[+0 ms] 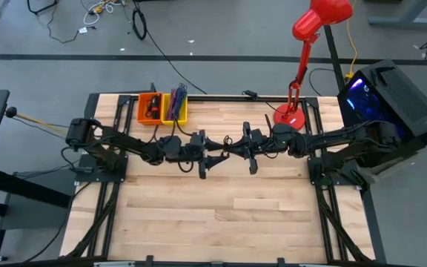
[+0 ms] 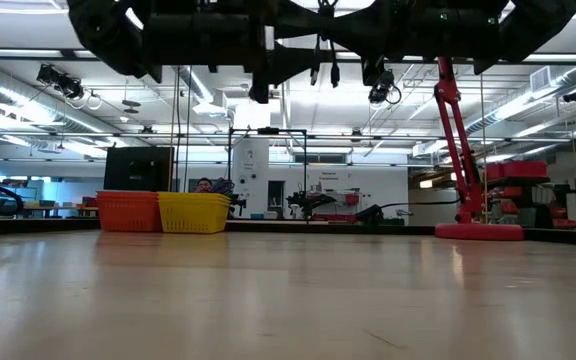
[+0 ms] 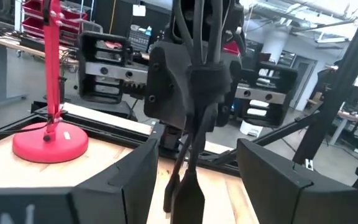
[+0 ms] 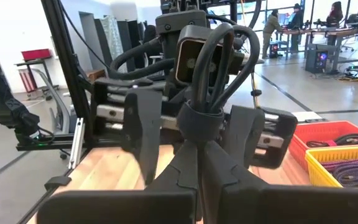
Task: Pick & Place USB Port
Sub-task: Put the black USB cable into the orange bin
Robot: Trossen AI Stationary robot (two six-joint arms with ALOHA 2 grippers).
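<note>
I will next grab the parts of the USB cable between its band and plug ends with my left gripper, so that I can place the cable in the orange bin (image 1: 148, 108).
A coiled black USB cable (image 4: 215, 62), bound by a band, is held high over the table's middle by my shut right gripper (image 4: 200, 163). Its loop rises above the fingers and its plug ends (image 3: 187, 190) hang below, also seen in the low view (image 2: 334, 68). My left gripper (image 3: 197, 149) faces the right one, open wide. Its fingers (image 4: 143, 134) stand on either side of the bundle without touching it. In the high view both grippers meet at the centre: left gripper (image 1: 210, 156), right gripper (image 1: 237, 147). My right gripper pinches the cable bundle between its two shut fingers just below the band (image 4: 201, 121). The fingers lie level, pointing toward the table's left. The bundle stands roughly upright, loop up and plug ends hanging, lifted clear of the table.
An orange bin (image 1: 148, 108) and a yellow bin (image 1: 175, 107) holding cables stand at the far left edge. A red desk lamp (image 1: 291, 115) stands at the far right, and a black computer case (image 1: 391, 96) sits beyond the table's right side. Bare wooden tabletop (image 1: 221, 215) lies below the arms.
</note>
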